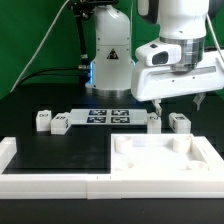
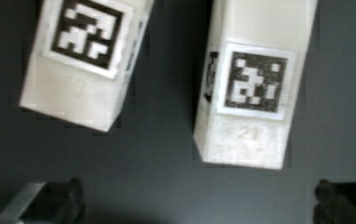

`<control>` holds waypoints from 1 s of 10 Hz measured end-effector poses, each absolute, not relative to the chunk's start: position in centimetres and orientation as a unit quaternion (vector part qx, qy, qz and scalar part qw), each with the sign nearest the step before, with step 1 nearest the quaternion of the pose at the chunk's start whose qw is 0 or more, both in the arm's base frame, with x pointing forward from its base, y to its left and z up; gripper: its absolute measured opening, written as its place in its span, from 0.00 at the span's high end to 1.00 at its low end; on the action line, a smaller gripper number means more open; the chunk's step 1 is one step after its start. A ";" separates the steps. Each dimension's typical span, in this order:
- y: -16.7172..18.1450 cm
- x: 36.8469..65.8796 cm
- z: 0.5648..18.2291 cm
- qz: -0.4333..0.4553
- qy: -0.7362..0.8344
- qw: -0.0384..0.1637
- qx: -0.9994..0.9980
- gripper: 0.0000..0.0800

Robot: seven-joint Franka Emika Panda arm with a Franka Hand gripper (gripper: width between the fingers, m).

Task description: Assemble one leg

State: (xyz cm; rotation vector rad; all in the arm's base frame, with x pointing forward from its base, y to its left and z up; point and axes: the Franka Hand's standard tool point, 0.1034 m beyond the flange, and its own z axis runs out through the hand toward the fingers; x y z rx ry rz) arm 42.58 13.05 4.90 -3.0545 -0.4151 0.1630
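Observation:
My fingers stop short of the white leg, so closing now would miss it. My gripper should first move down about 4 cm and about 4 cm across, over the leg, then close on the leg.
Two white legs with black-and-white tags lie on the dark table below my gripper (image 2: 196, 200): one leg (image 2: 249, 85) and a second leg (image 2: 86, 60) beside it, apart from each other. My fingers (image 2: 50, 200) stand wide open and empty, short of both legs. In the exterior view the gripper (image 1: 180, 103) hangs just above these two legs (image 1: 154, 123) (image 1: 180, 122) on the view's right. Two more legs (image 1: 43, 121) (image 1: 60, 124) lie at the view's left.
The marker board (image 1: 108, 116) lies between the two pairs of legs. A large flat white panel with corner holes (image 1: 165, 160) lies in front at the exterior view's right. A low white wall (image 1: 40, 178) runs along the front and left.

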 end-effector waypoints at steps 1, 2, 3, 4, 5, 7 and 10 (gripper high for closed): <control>13.0 42.2 4.8 0.067 -0.135 0.025 -0.988 0.19; 12.9 41.3 5.1 0.149 -0.138 0.016 -0.979 0.19; 13.2 42.1 5.1 0.183 -0.137 0.015 -0.973 0.19; 13.2 41.3 5.2 0.245 -0.134 0.008 -0.960 0.19; 13.6 41.0 5.2 0.300 -0.130 0.002 -0.945 0.19; 14.5 40.8 4.8 0.378 -0.133 -0.005 -0.916 0.19; 15.5 39.9 3.8 0.483 -0.143 -0.016 -0.864 0.19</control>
